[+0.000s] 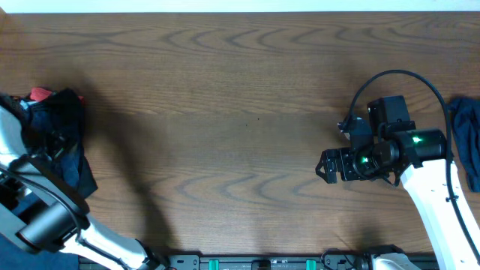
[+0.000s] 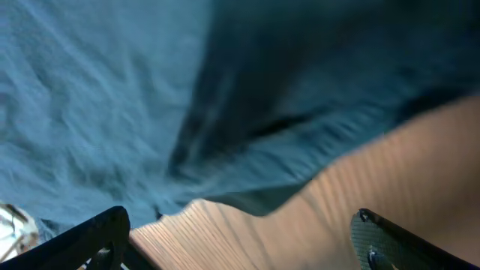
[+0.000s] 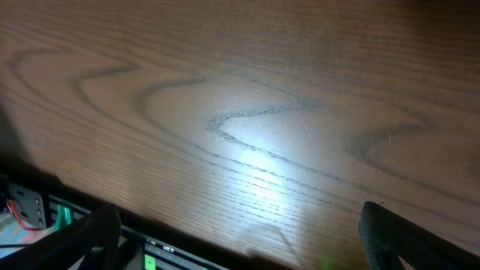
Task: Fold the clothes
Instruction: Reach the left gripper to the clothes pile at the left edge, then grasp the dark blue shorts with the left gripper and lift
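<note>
My left gripper should next grab the blue garment's edge beside the wood, to draw it out flat for folding.
A pile of dark blue and black clothes point(image 1: 64, 124) with a red piece lies at the table's far left edge. My left gripper point(image 1: 54, 146) hovers over this pile. In the left wrist view its fingers point(image 2: 240, 251) are open and empty, with blue cloth point(image 2: 112, 97) just ahead of them and bare wood between them. A second blue garment point(image 1: 466, 135) lies at the far right edge. My right gripper point(image 1: 328, 166) is open and empty over bare table, pointing left, well apart from that garment. In the right wrist view its fingers point(image 3: 240, 240) frame only wood.
The wooden table point(image 1: 225, 97) spans the view. The front edge with black rail and green lights point(image 3: 67, 217) lies just below the right gripper. A black cable point(image 1: 390, 75) loops above the right arm.
</note>
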Robot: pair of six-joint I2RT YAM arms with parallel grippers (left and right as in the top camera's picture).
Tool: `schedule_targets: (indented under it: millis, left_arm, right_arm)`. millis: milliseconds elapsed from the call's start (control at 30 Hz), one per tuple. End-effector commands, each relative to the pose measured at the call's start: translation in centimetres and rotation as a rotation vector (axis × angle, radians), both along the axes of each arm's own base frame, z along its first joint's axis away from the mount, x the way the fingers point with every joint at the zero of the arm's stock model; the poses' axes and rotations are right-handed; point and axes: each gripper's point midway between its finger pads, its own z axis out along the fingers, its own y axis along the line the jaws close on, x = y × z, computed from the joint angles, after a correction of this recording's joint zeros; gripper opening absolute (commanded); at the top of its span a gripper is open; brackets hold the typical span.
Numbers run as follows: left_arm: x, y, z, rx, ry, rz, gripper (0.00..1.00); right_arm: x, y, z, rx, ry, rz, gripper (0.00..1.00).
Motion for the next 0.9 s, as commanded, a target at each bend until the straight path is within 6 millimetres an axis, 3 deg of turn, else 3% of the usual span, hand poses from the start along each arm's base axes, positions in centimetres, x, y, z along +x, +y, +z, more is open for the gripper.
schedule_targets:
  millis: [0, 567, 867]
  left_arm:
    - [-0.8, 1.2, -0.5, 0.000, 0.025, 0.019, 0.94]
    - [-0.5, 1.7, -3.0, -0.018, 0.045, 0.021, 0.94]
    - [0.1, 2.3, -3.1, 0.005, 0.022, 0.017, 0.81]
  right_arm:
    - [0.2, 0.4, 0.8, 0.012, -0.031, 0.028, 0.99]
    - [0.0, 0.4, 0.8, 0.011, -0.021, 0.028, 0.99]
    - [-0.1, 0.4, 0.8, 0.011, -0.018, 0.028, 0.99]
